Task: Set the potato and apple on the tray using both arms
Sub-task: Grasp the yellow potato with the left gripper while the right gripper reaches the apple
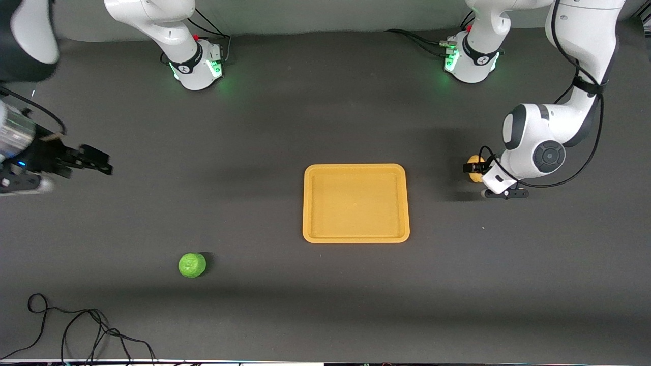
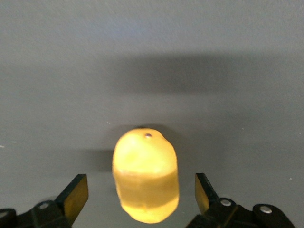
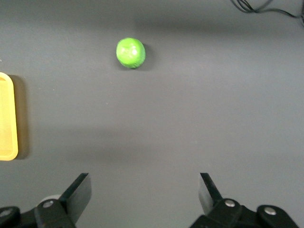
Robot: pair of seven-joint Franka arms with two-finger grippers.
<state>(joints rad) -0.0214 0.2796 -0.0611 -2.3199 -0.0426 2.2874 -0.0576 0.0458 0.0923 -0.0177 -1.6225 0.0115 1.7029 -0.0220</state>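
Note:
I need to grab the green apple around its round body (image 1: 192, 265) with my right gripper next, to place the apple on the yellow tray.
The yellow-tan potato (image 1: 477, 163) lies on the dark table toward the left arm's end, beside the tray (image 1: 356, 168). My left gripper (image 1: 472, 172) is down around it. In the left wrist view the potato (image 2: 145, 173) sits between the open fingers (image 2: 76, 194) with a gap on each side. The green apple (image 1: 192, 265) lies nearer the front camera, toward the right arm's end. My right gripper (image 1: 99, 161) hangs open and empty over the table at the right arm's end. Its wrist view shows the apple (image 3: 130, 52) and the tray's edge (image 3: 7, 116) ahead of the gripper (image 3: 144, 190).
A black cable (image 1: 76, 325) loops on the table near the front edge at the right arm's end. The two arm bases (image 1: 198, 66) (image 1: 470, 58) stand along the back.

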